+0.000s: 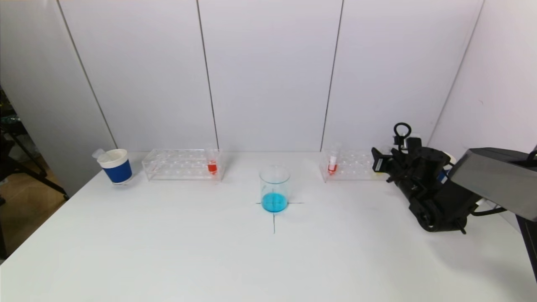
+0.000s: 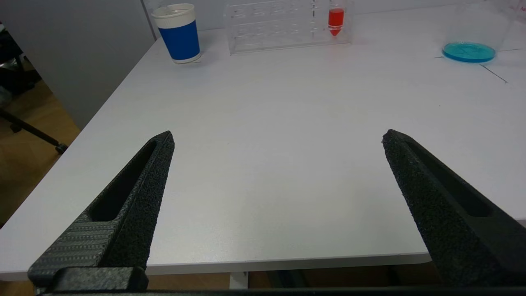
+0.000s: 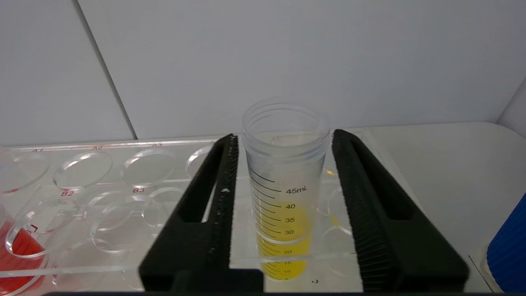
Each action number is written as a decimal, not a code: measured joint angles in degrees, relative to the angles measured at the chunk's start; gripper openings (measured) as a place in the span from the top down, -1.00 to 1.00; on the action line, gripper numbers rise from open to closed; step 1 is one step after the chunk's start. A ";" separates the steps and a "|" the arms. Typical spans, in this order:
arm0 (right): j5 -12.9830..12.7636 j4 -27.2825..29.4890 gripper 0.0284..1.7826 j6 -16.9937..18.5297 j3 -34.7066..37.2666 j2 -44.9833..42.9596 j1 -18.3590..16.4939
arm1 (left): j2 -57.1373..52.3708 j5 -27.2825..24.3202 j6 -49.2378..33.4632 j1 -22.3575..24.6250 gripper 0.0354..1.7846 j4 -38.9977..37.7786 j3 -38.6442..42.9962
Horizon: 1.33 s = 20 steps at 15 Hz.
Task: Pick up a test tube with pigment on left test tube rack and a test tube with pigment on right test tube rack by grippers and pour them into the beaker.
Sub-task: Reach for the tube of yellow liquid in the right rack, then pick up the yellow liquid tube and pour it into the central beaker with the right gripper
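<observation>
The rack closes around the lower half of the yellow test tube. My right gripper needs to pick up the test tube next by the exposed side under its rim (image 3: 286,178).
The left rack (image 1: 176,164) holds a test tube of red pigment (image 1: 212,166). The right rack (image 1: 352,165) holds another red tube (image 1: 332,164). The beaker (image 1: 275,189), with blue liquid in it, stands at the table's middle. My right gripper (image 1: 379,161) is at the right rack's far right end. In the right wrist view it (image 3: 285,135) is open, its jaws either side of a tube of yellow pigment (image 3: 283,197) that stands in the rack (image 3: 82,164), with narrow gaps. My left gripper (image 2: 277,135) is open and empty over the table's front left edge, out of the head view.
A blue and white paper cup (image 1: 116,166) stands left of the left rack. Another blue cup (image 3: 509,246) stands just right of the right rack, mostly hidden behind my right arm in the head view. A black cross is marked under the beaker.
</observation>
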 joint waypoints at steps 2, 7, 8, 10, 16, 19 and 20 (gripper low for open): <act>0.02 0.00 0.45 0.02 0.05 0.00 0.02 | 0.00 0.00 -0.01 0.00 -0.99 -0.02 0.00; 0.02 -0.02 0.47 -0.06 -0.04 0.00 -0.05 | 0.00 0.02 -0.01 0.00 -0.99 -0.02 0.00; 0.02 -0.05 0.47 -0.09 -0.04 0.00 -0.05 | 0.00 0.00 -0.04 0.00 -0.99 -0.02 0.00; 0.02 -0.05 0.47 -0.06 -0.06 0.00 -0.07 | 0.00 0.02 -0.01 0.00 -0.99 -0.02 0.00; 0.00 -0.09 0.47 -0.78 0.30 -0.80 0.06 | 0.00 0.00 -0.01 0.00 -0.99 -0.02 0.00; -0.01 0.45 0.47 -1.16 0.38 -1.83 0.34 | 0.00 -0.02 -0.04 0.00 -0.99 0.00 0.00; -0.01 0.85 0.47 -1.38 0.27 -2.32 0.44 | 0.00 -0.02 -0.01 0.00 -0.99 0.00 0.00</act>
